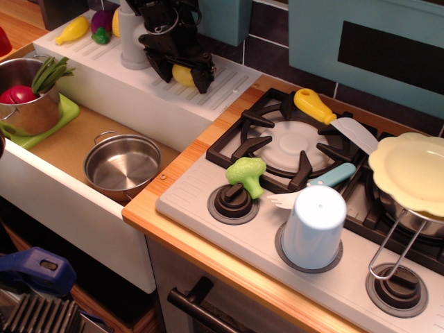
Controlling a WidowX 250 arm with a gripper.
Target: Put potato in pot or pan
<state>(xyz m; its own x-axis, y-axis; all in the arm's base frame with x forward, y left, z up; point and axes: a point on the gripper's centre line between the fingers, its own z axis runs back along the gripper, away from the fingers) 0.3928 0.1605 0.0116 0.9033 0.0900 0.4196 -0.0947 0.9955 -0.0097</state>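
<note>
My gripper grabs the potato [184, 74] by its rounded sides next, to put it in the empty steel pot [123, 165].
The potato [184, 74] is a small pale-yellow oval lying on the white ribbed drainboard [222, 87] at the back. My black gripper [181, 71] is low over it, with one finger [157, 66] to its left and the other to its right. The jaws stand open around the potato and I cannot tell whether they touch it. An empty steel pot [123, 165] stands in the sink [62, 146] in front of the drainboard, well below and left of the gripper.
A second pot [24, 97] with a red toy and green beans stands at the left on a green mat. A yellow banana [73, 30] lies at the drainboard's far end. The stove holds broccoli [246, 174], a yellow-handled knife [316, 105], a blue cup [314, 227] and a pan under a yellow plate [409, 166].
</note>
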